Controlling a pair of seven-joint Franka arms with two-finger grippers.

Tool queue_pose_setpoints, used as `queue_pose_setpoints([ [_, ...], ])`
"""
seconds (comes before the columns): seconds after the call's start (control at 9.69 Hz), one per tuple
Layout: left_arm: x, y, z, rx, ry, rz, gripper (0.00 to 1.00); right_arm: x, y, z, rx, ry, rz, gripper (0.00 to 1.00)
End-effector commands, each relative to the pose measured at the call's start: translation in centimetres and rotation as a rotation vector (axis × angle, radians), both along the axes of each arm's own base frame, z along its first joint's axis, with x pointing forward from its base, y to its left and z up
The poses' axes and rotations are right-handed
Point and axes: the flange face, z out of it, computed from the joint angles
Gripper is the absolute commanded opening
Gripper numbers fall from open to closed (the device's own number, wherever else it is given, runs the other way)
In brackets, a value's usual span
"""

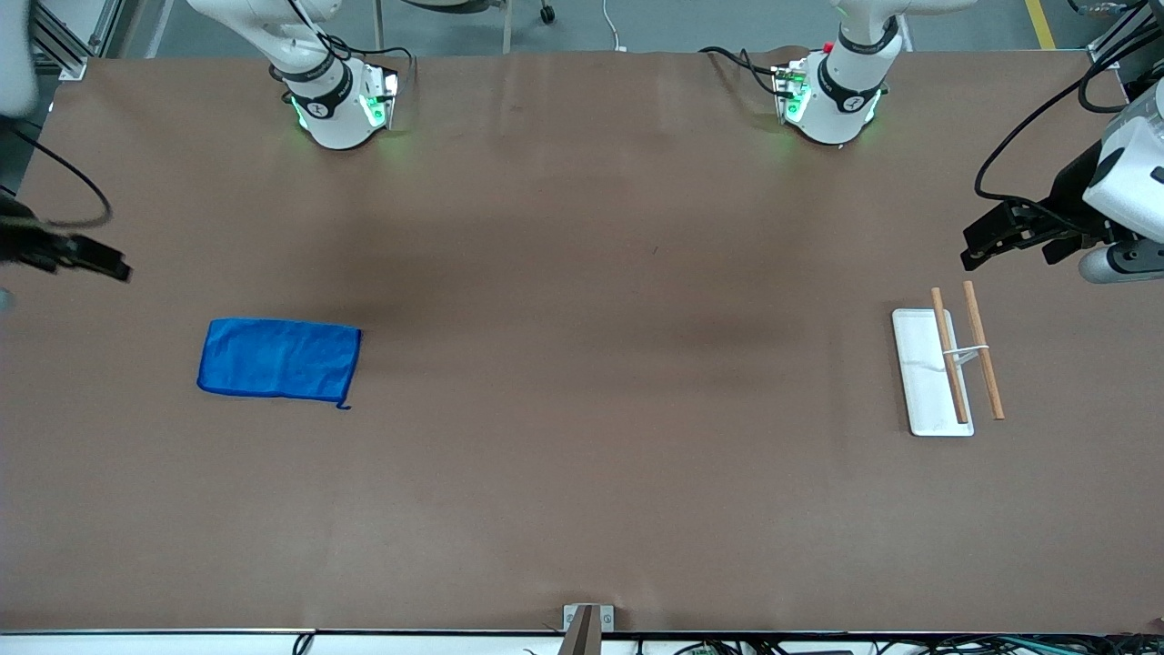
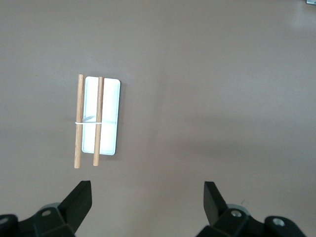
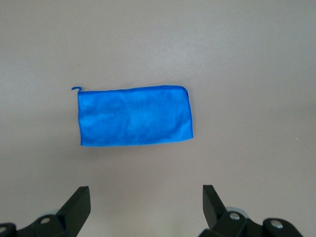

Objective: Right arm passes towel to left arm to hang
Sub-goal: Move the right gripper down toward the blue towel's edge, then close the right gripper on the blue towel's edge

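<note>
The right gripper should grab the towel by its long edge opposite the loop, so the blue towel's corner loop point(image 1: 344, 406) stays free for hanging.
The blue towel point(image 1: 279, 358) lies flat on the brown table toward the right arm's end; it also shows in the right wrist view point(image 3: 134, 116). My right gripper point(image 1: 116, 267) hangs open and empty over the table edge at that end, apart from the towel; its jaws point(image 3: 146, 197) stand wide. A white rack base point(image 1: 926, 400) with two wooden rods point(image 1: 984, 362) stands toward the left arm's end and shows in the left wrist view point(image 2: 109, 98). My left gripper point(image 1: 971, 253) hangs open and empty over the table beside the rack, jaws point(image 2: 146, 195) wide.
The two arm bases point(image 1: 336, 109) point(image 1: 832, 100) stand along the table's back edge. A small metal bracket point(image 1: 587, 623) sits at the edge nearest the front camera. Bare brown table point(image 1: 582, 364) lies between the towel and the rack.
</note>
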Motion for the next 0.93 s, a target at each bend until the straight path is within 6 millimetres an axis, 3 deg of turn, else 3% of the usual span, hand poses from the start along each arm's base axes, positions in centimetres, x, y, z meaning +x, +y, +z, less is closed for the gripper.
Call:
queue_pose_setpoints([
  [0.0,0.6,-0.2,-1.2,0.005,0.02,-0.035,1.0,-1.7,1.2,-9.3,-0.013,-0.037,0.044,1.0],
  [0.21,0.2,0.0,-1.2,0.009,0.023,-0.102,1.0,-2.2,2.1,-17.7,-0.015,-0.057,0.069,1.0],
  [0.41,0.1,0.2,-1.0,0.006,0.025,-0.097,1.0,-2.3,2.3,-23.9,-0.017,-0.071,0.112,0.99],
  [0.83,0.3,1.2,-0.6,0.003,0.017,-0.057,1.0,-3.7,0.9,-30.7,-0.016,-0.068,0.146,0.99],
])
